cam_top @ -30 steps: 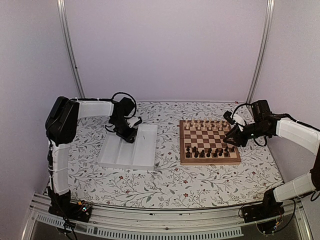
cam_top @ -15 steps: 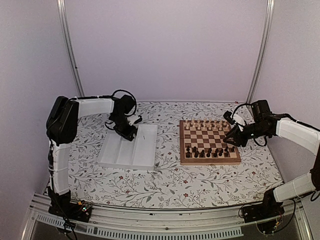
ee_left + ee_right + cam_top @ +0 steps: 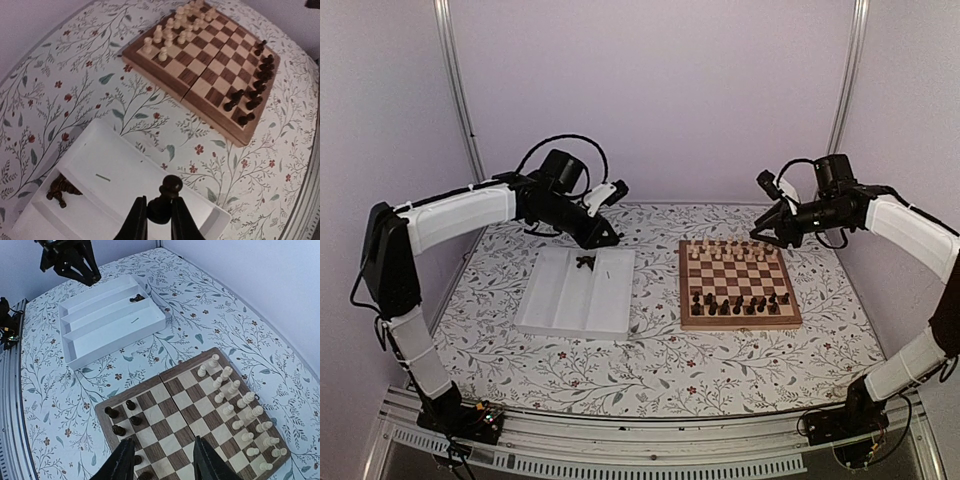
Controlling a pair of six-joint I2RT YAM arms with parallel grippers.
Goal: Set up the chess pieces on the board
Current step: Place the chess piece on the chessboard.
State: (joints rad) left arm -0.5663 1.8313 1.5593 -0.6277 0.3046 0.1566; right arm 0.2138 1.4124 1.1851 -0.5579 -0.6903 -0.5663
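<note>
The dark pawn's base needs to stay free to settle on a square. My right gripper should next take hold of the pawn by its round head.
My left gripper (image 3: 159, 212) is shut on a dark pawn (image 3: 168, 195) and hangs above the right part of the white tray (image 3: 115, 170); from above it shows over the tray's far right corner (image 3: 607, 239). A few dark pawns (image 3: 61, 190) lie on their sides in the tray. The board (image 3: 740, 272) carries dark chess pieces (image 3: 740, 303) along its near rows and pale ones (image 3: 730, 250) along the far rows. My right gripper (image 3: 162, 445) is open and empty, raised over the board (image 3: 200, 410) near its far right corner (image 3: 761, 235).
The tray (image 3: 570, 300) lies left of the board on the flowered tablecloth (image 3: 660, 370). Metal rails run along the table's near edge (image 3: 650, 440). Walls close in at the back and both sides.
The left arm has lifted out of the tray, shut on the pawn, and swung up and right. The right arm has risen from the board's near right side toward its far edge.
</note>
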